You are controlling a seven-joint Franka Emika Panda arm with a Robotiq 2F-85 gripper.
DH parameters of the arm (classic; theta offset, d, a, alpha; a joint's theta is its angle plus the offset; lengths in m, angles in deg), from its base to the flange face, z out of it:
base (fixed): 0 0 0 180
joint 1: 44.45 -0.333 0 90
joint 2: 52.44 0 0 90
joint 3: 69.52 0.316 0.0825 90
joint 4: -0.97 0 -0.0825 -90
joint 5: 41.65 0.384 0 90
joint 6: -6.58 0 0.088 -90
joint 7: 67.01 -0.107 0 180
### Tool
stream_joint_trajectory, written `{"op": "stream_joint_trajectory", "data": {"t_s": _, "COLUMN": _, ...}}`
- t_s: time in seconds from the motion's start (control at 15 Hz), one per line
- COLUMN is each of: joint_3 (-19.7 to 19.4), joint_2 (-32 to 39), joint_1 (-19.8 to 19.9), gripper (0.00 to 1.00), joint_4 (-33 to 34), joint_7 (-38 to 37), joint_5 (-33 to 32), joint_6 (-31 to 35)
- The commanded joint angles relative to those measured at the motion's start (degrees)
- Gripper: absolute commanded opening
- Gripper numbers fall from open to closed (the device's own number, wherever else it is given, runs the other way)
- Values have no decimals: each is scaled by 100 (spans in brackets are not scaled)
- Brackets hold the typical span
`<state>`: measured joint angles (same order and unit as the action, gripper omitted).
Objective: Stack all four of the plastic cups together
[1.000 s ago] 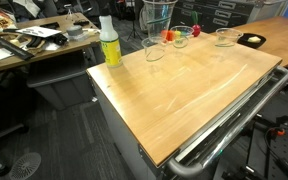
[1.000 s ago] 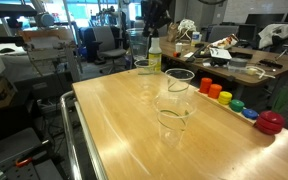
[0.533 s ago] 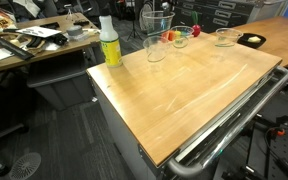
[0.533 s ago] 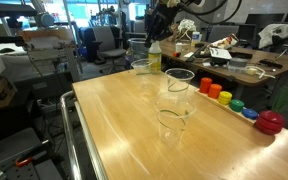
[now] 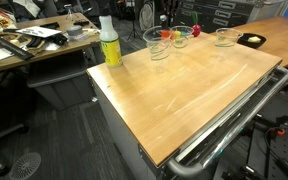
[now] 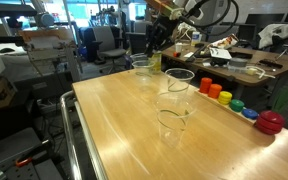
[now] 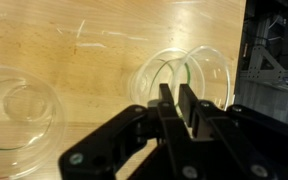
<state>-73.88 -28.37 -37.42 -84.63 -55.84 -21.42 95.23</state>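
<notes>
I'll next grab the nested pair (image 5: 156,44) by one side of its rim, so its base is free to stack into another cup.
The plastic cups are clear tumblers along the far side of the wooden table (image 5: 184,90). One cup now sits inside another as a nested pair (image 5: 156,44), beside the bottle and also seen from farther off (image 6: 142,68). A single cup (image 5: 182,38) and another cup (image 5: 226,37) stand further along; these overlap in an exterior view (image 6: 176,100). My gripper (image 5: 168,12) hangs just above the pair. In the wrist view my gripper (image 7: 177,92) shows a narrow gap with nothing in it, above the pair (image 7: 206,70); a lone cup (image 7: 19,105) stands at the left.
A yellow-green bottle (image 5: 110,42) with a white cap stands at the table corner next to the nested pair. Small coloured items (image 6: 229,100) line the table edge by the cups. A metal rail (image 5: 234,115) runs along the near side. Desks and chairs surround the table.
The cup I held in the air has come down into the cup beside the bottle. My fingers have parted slightly and let go of it.
</notes>
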Motion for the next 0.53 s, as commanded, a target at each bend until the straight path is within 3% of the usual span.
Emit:
{"op": "stream_joint_trajectory", "data": {"t_s": 0.0, "joint_3": 99, "joint_2": 112, "joint_1": 42, "gripper": 50, "joint_4": 249, "joint_7": -80, "joint_5": -274, "joint_6": -193}}
{"op": "stream_joint_trajectory", "data": {"t_s": 0.47, "joint_3": 121, "joint_2": 169, "joint_1": 27, "gripper": 100, "joint_4": 213, "joint_7": -107, "joint_5": -514, "joint_6": -173}}
